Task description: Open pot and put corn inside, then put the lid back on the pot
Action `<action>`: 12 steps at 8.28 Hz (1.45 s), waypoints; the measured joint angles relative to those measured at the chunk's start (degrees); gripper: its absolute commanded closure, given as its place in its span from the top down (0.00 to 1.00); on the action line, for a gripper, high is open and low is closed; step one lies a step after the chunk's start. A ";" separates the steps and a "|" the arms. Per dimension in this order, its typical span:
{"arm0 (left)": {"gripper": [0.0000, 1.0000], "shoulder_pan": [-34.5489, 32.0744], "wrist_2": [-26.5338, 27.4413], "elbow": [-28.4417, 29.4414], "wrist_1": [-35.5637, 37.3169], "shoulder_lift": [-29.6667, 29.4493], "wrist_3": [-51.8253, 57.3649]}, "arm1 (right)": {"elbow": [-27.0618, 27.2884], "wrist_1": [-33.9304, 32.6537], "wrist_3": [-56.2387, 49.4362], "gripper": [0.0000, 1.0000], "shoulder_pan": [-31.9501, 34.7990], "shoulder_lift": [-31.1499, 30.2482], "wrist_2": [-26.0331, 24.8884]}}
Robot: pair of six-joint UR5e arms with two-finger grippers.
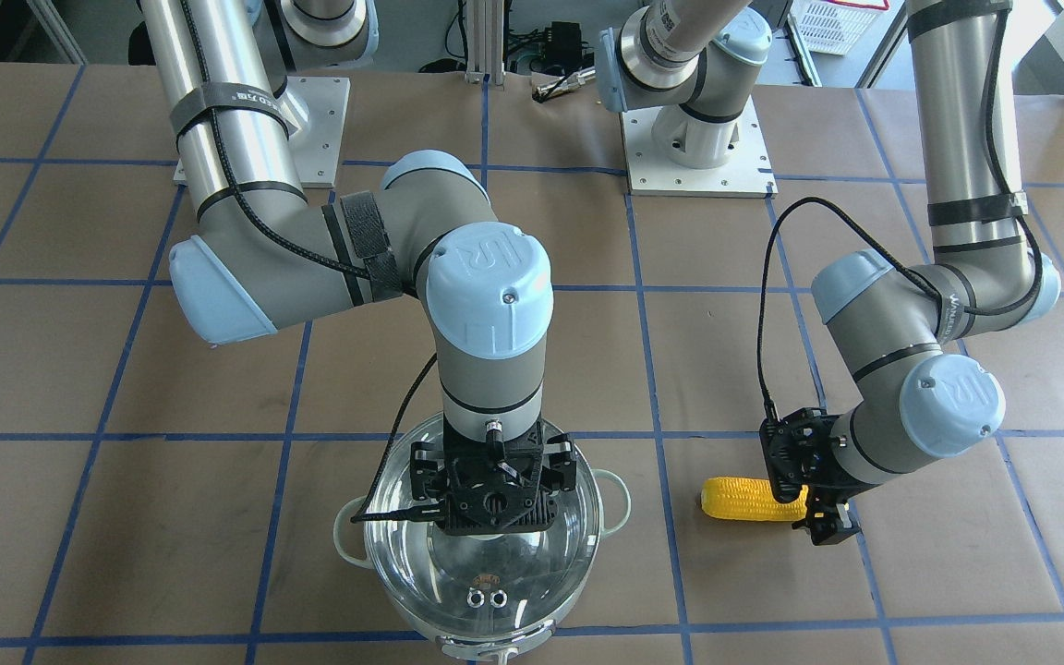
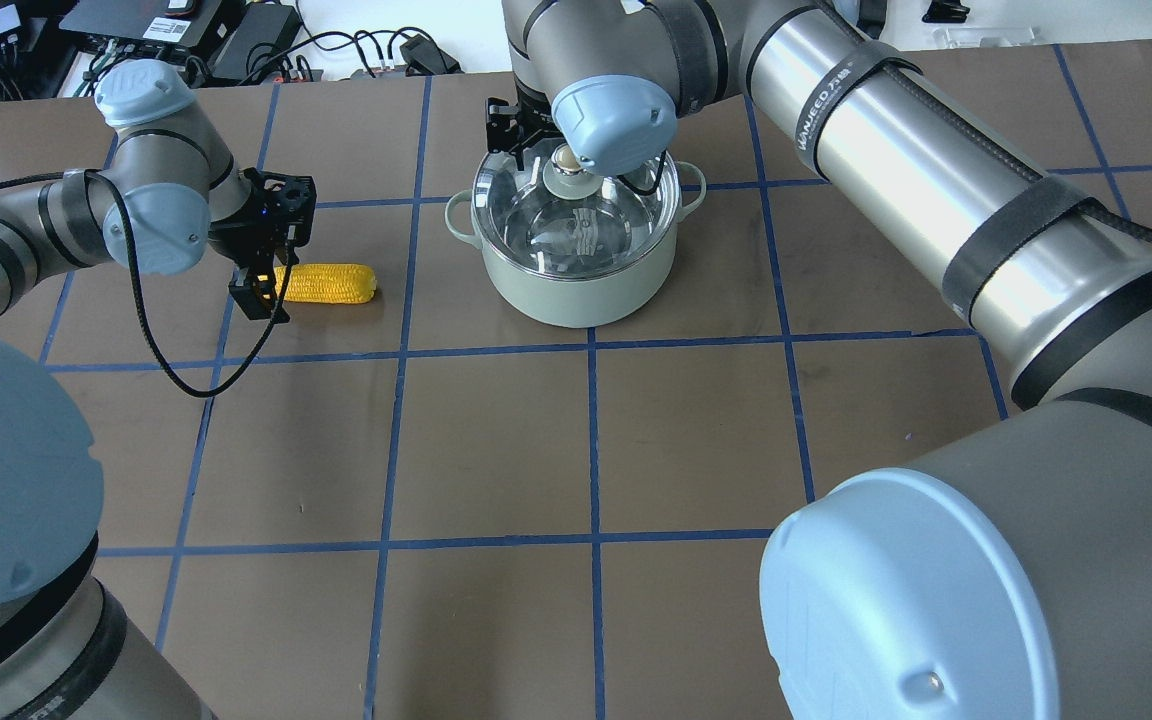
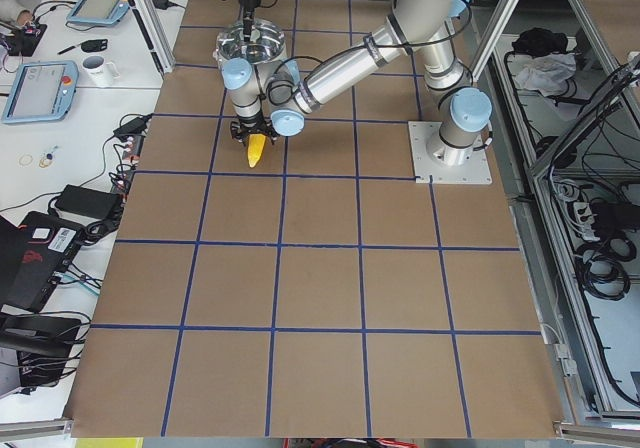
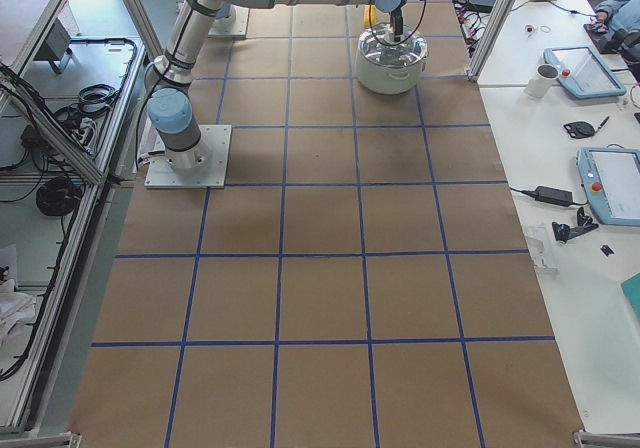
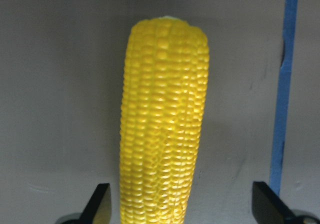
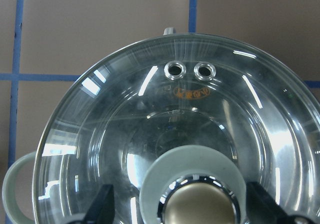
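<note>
My right gripper should grab the glass lid by the narrow beige knob next; the lid is wider than my fingers can open.
The mint-green pot stands at the far middle of the table with the glass lid on it. My right gripper is open, straight above the lid, with its fingers on either side of the beige knob and clear of it. The yellow corn lies flat on the table to the pot's left. My left gripper is open and low over the corn, toward its thin end. In the left wrist view, the corn lies between the fingertips, closer to the left one.
Blue tape lines grid the brown table. The arm base plates sit at the robot's side. The left arm's cable hangs near the corn. A side bench with tablets and a mug stands beyond the pot.
</note>
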 measured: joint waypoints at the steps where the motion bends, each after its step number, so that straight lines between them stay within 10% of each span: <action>1: 1.00 -0.04 -0.21 -0.01 1.60 -0.06 0.32 | 0.31 -0.04 -0.21 0.42 -0.03 -0.07 -0.07; 7: 0.98 -0.32 -3.19 -0.11 2.31 -1.10 0.31 | 0.75 0.04 -0.18 0.33 -0.06 -1.21 -0.99; 9: 0.00 -0.44 -3.25 -0.12 2.29 -1.74 0.40 | 0.66 0.10 -0.29 0.32 -0.11 -2.56 -1.28; 12: 0.00 -0.86 -2.56 -0.04 2.43 -1.37 0.43 | 1.48 3.10 -0.82 0.30 -1.50 -6.43 -0.97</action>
